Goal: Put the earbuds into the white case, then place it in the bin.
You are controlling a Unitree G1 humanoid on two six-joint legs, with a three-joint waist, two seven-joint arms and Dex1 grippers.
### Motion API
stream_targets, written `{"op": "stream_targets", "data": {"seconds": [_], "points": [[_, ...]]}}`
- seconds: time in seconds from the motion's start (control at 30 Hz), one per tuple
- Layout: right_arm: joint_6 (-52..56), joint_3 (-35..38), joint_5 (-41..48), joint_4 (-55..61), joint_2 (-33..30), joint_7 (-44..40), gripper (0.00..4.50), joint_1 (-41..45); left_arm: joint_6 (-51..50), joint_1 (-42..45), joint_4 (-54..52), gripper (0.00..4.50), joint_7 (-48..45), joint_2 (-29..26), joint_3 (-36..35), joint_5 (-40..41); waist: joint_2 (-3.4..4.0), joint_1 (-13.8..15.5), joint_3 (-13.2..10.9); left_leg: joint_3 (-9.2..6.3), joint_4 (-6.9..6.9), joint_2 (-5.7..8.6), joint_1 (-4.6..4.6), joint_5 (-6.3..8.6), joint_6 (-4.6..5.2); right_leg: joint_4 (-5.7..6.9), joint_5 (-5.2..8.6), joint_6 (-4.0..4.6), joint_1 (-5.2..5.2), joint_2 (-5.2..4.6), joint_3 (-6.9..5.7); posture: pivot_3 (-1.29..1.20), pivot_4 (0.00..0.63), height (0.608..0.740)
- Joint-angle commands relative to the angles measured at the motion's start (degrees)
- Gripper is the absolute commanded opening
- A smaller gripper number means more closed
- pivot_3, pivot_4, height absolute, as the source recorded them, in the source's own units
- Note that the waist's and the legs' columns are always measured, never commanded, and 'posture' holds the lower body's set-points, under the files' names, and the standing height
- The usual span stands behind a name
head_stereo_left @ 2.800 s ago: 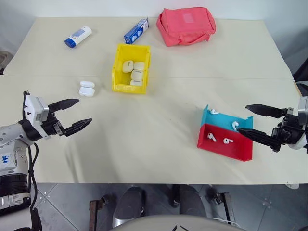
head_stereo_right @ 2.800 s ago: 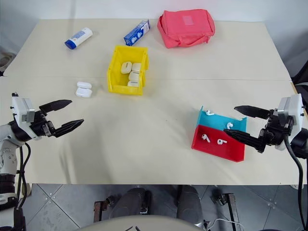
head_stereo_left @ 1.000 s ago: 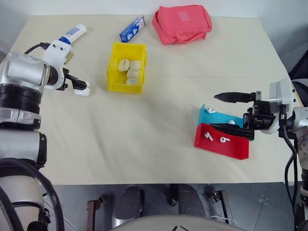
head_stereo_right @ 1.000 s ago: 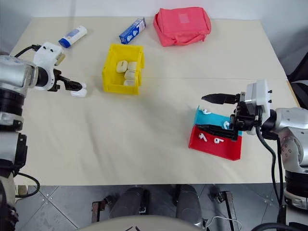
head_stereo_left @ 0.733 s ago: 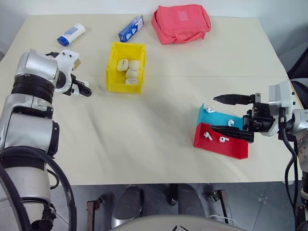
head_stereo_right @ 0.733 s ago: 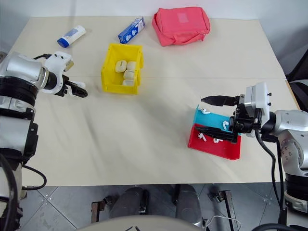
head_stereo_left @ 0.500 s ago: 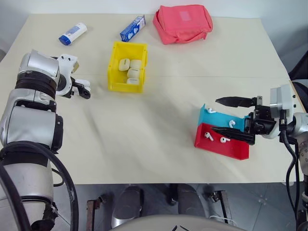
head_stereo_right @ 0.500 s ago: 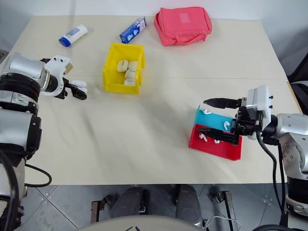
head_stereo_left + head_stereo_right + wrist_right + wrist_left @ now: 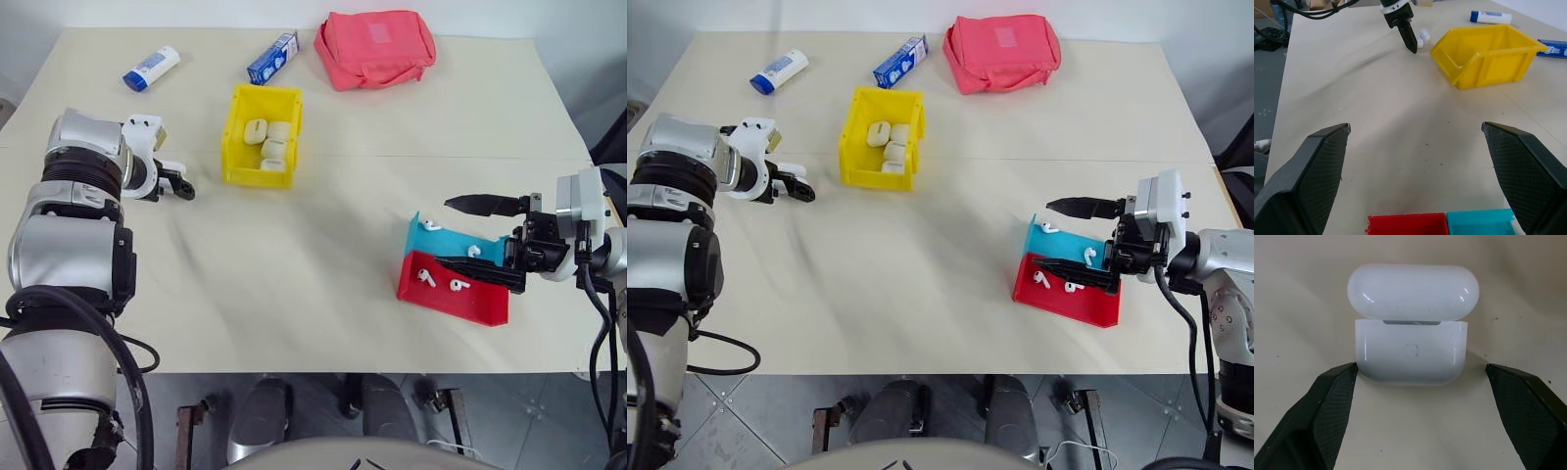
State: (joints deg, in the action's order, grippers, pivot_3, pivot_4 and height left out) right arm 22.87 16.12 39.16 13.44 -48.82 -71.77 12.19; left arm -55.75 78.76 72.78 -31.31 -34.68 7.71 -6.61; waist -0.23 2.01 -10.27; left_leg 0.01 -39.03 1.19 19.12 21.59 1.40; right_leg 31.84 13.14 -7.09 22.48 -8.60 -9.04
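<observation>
My left gripper is ready to close on the case. Its fingers are beside the white case's lower body, down near the table, so they would hold the case if they closed now.
The white case lies on the table with its lid hinged open. My left gripper is open and straddles it, one finger close to its corner and the other apart. From above, the left gripper sits just left of the yellow bin, which holds several cream cases, and it covers most of the case. Several earbuds lie in the red and teal tray. My right gripper hangs open over that tray, pointing left.
A pink pouch, a blue carton and a white tube with a blue cap lie along the table's far side. The right wrist view shows the bin across bare tabletop.
My left arm has shifted right and slightly toward the table's front, sunk toward the white case and rolled its wrist, so its fingers now straddle the case. The right gripper has stayed over the tray.
</observation>
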Motion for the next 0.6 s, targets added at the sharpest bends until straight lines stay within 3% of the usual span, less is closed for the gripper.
{"op": "stream_targets", "data": {"seconds": [0.03,0.3,0.4,0.5,0.6], "points": [[0.3,1.8,1.2,1.6,-1.3,0.1,4.50,0.3,0.1,1.3,0.6,4.47,0.9,0.0,-1.4,0.0,0.00,0.0,0.0,0.00,0.00,0.00,0.00,0.00,0.00,0.00,0.00,0.00,0.00,0.00,0.01,0.00,0.150,0.740],[0.9,1.8,1.2,1.5,-1.6,0.3,4.50,0.5,3.8,0.5,1.1,4.47,2.4,0.4,-3.5,0.1,-0.01,0.2,0.0,0.01,-0.02,0.00,0.01,0.00,0.00,0.01,0.00,0.00,0.00,0.00,0.00,0.00,0.150,0.740],[1.1,1.7,1.2,1.6,-1.8,0.4,4.50,0.6,4.8,0.4,1.5,3.85,3.3,0.4,-4.1,0.0,-0.01,0.2,0.0,0.02,-0.02,0.00,0.00,-0.01,0.00,0.01,0.00,0.00,0.00,0.00,0.00,0.00,0.150,0.740],[1.4,1.9,1.2,1.6,-2.1,0.4,4.50,0.5,5.0,0.2,1.7,2.87,2.8,0.2,-3.8,-0.5,-0.01,0.2,0.0,0.03,-0.02,0.01,0.00,-0.01,0.00,0.02,-0.01,0.00,0.00,0.00,0.01,0.00,0.150,0.740],[1.5,2.2,1.3,1.8,-2.5,0.6,4.50,0.3,5.6,0.1,1.2,2.75,0.6,-0.3,-2.6,-1.6,-0.01,0.2,0.0,0.05,-0.02,0.01,0.00,-0.01,0.01,0.02,-0.01,0.00,0.00,0.01,0.00,0.00,0.150,0.740]]}}
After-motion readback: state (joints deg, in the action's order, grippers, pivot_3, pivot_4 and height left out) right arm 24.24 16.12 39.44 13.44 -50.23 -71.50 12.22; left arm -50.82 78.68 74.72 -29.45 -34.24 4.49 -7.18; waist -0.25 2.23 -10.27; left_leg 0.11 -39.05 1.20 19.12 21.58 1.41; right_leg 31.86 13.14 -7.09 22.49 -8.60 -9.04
